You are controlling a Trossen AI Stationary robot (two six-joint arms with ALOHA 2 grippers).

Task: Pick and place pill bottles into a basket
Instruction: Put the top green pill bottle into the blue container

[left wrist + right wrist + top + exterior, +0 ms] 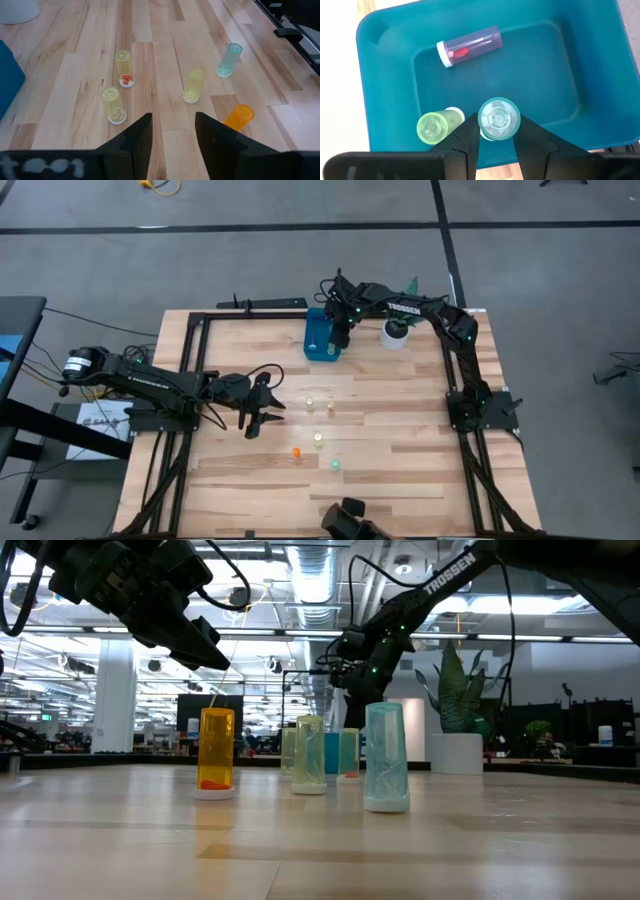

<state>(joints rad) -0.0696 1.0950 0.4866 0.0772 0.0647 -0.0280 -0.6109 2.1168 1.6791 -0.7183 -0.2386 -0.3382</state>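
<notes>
The lower end of the pale teal bottle (pixel 498 119) is low over the blue bin's bottom. It would remain in the bin, so my right gripper releases it next.
The blue bin (pixel 318 340) stands at the table's far middle. My right gripper (pixel 340 335) hangs over it, shut on a pale teal bottle (pixel 498 119). In the bin lie a purple bottle (pixel 470 45) and a green bottle (pixel 437 125). Several bottles stand upright on the table: two pale yellow (pixel 124 67) (pixel 114 104), a yellow-green (pixel 194 85), a teal (pixel 228 60) and an orange (pixel 238 116). My left gripper (pixel 262 418) is open and empty above the table, left of them. My right gripper pinches the pale teal bottle's sides (pixel 485 131) between its two fingers, pointing down from above. The bottle shows end-on, roughly upright, over the bin's floor near the green bottle. Whether its lower end touches the floor I cannot tell.
A white plant pot (pixel 396 333) with a green plant stands just right of the bin. Black frame rails run along the table's left, right and far edges. A dark object juts (pixel 350 520) in at the near edge. Bare wood lies at the table's near left.
</notes>
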